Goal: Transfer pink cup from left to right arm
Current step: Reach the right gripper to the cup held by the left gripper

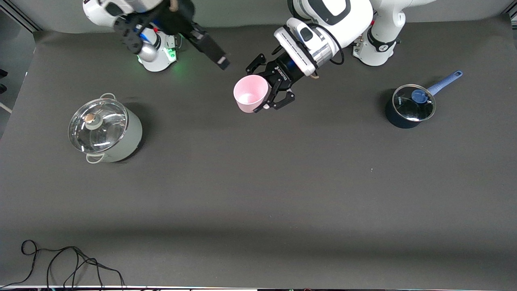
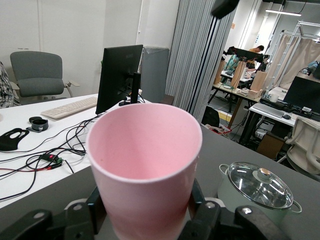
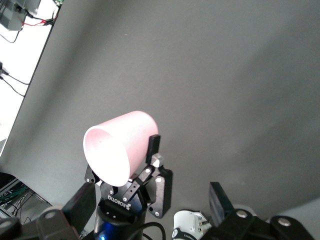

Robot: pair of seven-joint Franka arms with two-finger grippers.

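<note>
I should next use my right gripper to grab the pink cup by its free rim (image 1: 235,87) (image 3: 85,150), because my left gripper is already wrapped around the cup's lower body.
The pink cup (image 1: 251,93) is held upright in the air over the middle of the table, its mouth facing up. My left gripper (image 1: 265,91), the black claw, is shut on the cup's lower body. The left wrist view shows the cup (image 2: 145,165) upright between the claw's fingers (image 2: 96,212). My right gripper (image 1: 221,61), slim and black, is open and empty in the air beside the cup, apart from it. The right wrist view shows the cup (image 3: 120,147) in the left claw (image 3: 145,172), with the right gripper's own fingers (image 3: 82,202) spread wide.
A pale green pot with a glass lid (image 1: 105,131) stands toward the right arm's end; it also shows in the left wrist view (image 2: 257,192). A dark blue saucepan with a lid and blue handle (image 1: 410,106) stands toward the left arm's end. A black cable (image 1: 68,262) lies near the front edge.
</note>
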